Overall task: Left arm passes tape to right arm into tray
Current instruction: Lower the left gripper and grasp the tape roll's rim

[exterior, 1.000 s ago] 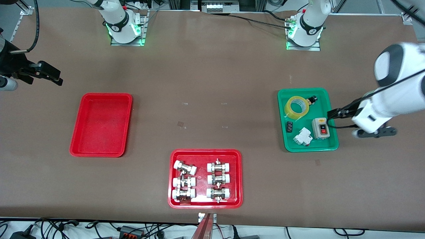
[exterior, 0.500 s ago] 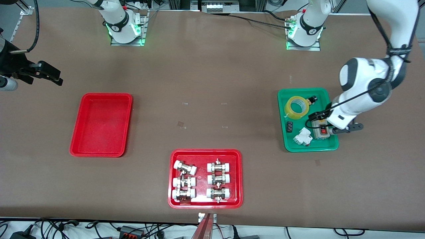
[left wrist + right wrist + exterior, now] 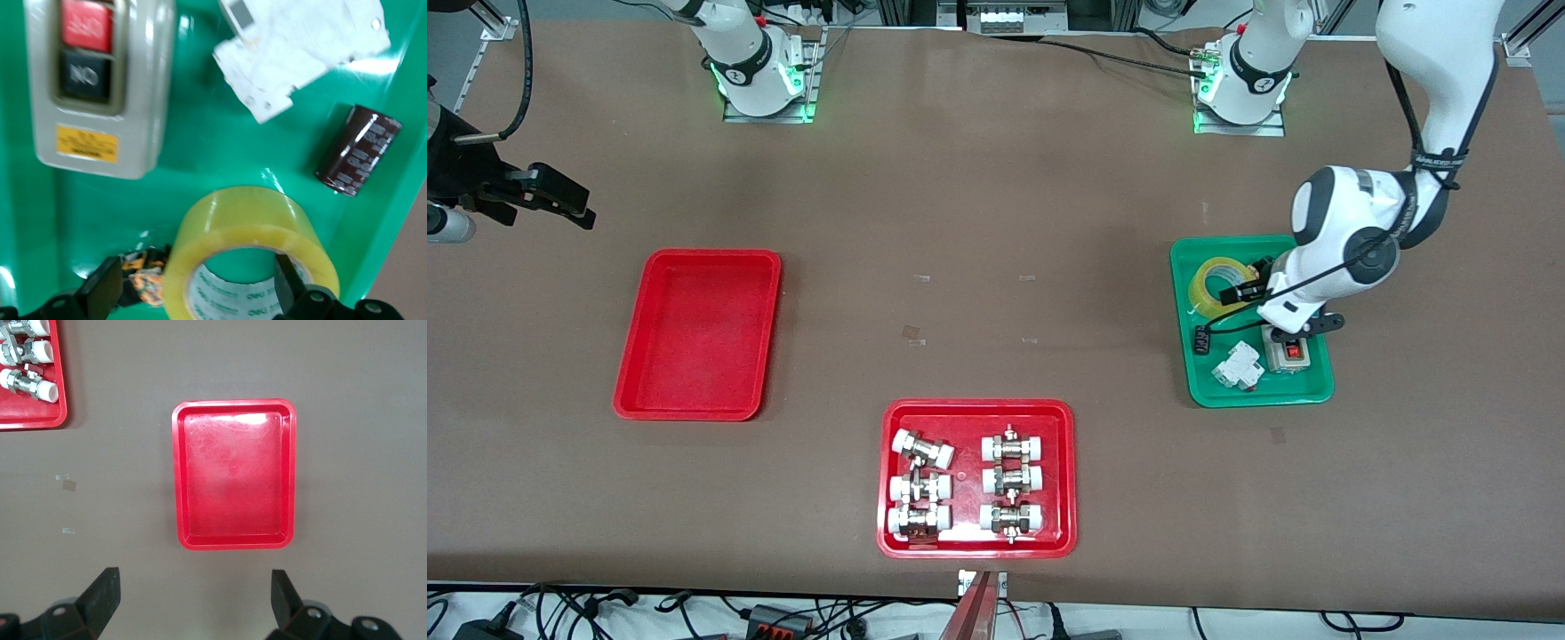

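My left gripper's fingers reach only the tape's upper rim [image 3: 1246, 271], above the bottom of the tray, so it is too early to close; I should lower the gripper about 1 cm first.
The yellow tape roll [image 3: 1208, 286] lies flat in the green tray [image 3: 1263, 391] at the left arm's end of the table. My left gripper [image 3: 1243, 292] is over the tray, right at the roll. In the left wrist view my left gripper [image 3: 195, 270] is open. One finger [image 3: 101, 293] is outside the tape [image 3: 247, 227] and the other finger [image 3: 288, 283] is over its white core. My right gripper [image 3: 574, 206] waits open and empty at the right arm's end. In the right wrist view my right gripper [image 3: 193, 585] is high over the table beside the plain red tray [image 3: 233, 537], also in the front view [image 3: 694, 404].
The green tray also holds a grey switch box [image 3: 100, 87], a white breaker [image 3: 300, 47], a dark cylinder [image 3: 360, 157] and a small black-and-orange part [image 3: 143, 283]. A red tray with white-capped metal fittings [image 3: 978, 544] sits nearest the front camera.
My left arm has swung in from past the table's end, over the green tray, and its gripper has come down at the tape. The right arm has not moved.
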